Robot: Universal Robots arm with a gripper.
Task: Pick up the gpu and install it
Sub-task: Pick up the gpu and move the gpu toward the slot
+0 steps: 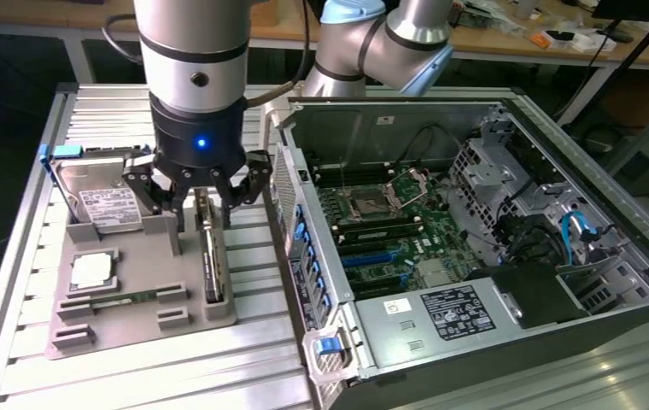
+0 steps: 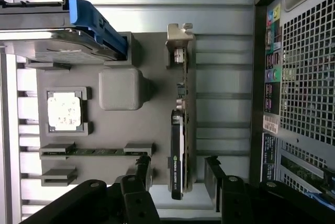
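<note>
My gripper's open fingers are still above the top edge of the GPU (image 1: 211, 265), so it is too early to close: closing now would miss, and lowering comes first.
The gpu (image 1: 211, 265) is a thin dark card with a silvery metal bracket. It stands on edge in a slot of the grey holder tray (image 1: 131, 329), on the exterior view's left of the open computer case (image 1: 461, 248). My gripper (image 1: 199, 205) hangs open right over the card. In the wrist view the gpu (image 2: 179, 145) runs between the two black fingers (image 2: 212, 174), with a gap on each side. The gripper (image 2: 178, 177) holds nothing.
The tray also carries a silver hard drive (image 1: 102, 201) with a blue frame (image 2: 97, 25), a square processor (image 2: 64, 111) and a green memory stick (image 2: 97, 152). The case's perforated rear wall (image 2: 303, 67) stands close beside the tray. Inside lies the motherboard (image 1: 388, 231).
</note>
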